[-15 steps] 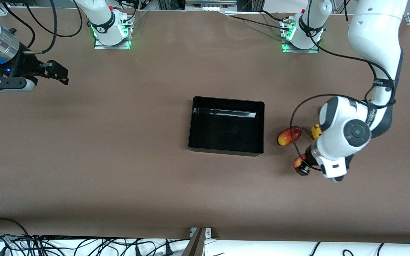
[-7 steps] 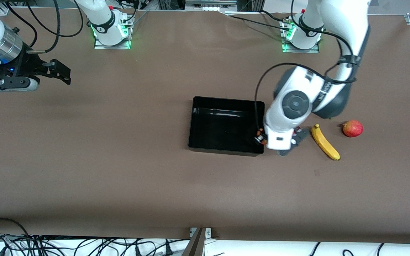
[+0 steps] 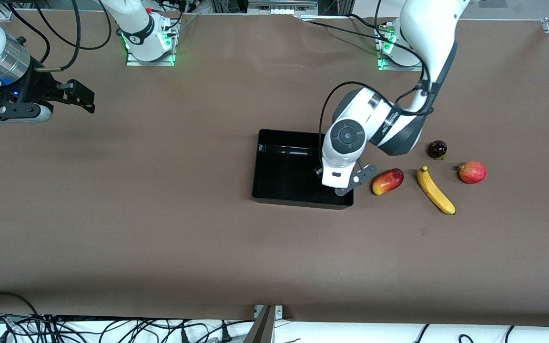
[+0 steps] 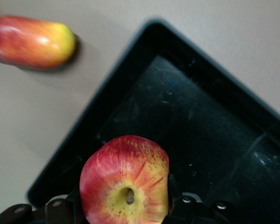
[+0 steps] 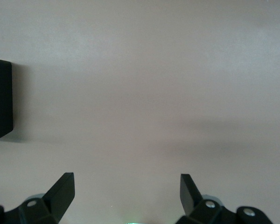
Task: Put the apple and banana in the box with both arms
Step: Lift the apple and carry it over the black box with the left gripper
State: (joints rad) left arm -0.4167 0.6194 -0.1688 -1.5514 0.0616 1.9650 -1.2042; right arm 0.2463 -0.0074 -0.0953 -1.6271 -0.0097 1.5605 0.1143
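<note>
My left gripper will keep holding the apple, because the apple hangs high above the box's rim in the left wrist view. It should first lower the apple about 7 cm and move it about 2 cm farther in from the box's side, then let go.
My left gripper [image 4: 124,193] is shut on the apple [image 4: 126,179], red with yellow streaks, its stem hollow facing the camera. It holds the apple over the corner of the black box [image 4: 91,119] at the left arm's end. In the front view the left arm's hand [image 3: 336,177] hides the apple above the box [image 3: 303,134]. The banana [image 3: 435,190] lies on the table between the box and the left arm's end. My right gripper [image 3: 81,97] is open and empty over bare table at the right arm's end and waits; it also shows in the right wrist view [image 5: 127,191].
An elongated red-yellow fruit [image 3: 387,181] lies between the box and the banana, and also shows in the left wrist view [image 4: 32,42]. A smooth red fruit with a nub [image 3: 472,172] and a dark round fruit [image 3: 437,149] lie near the banana. A corner of the box [image 5: 0,100] shows in the right wrist view.
My left arm has carried the apple from the table near the banana to over the box. The right arm has barely moved.
</note>
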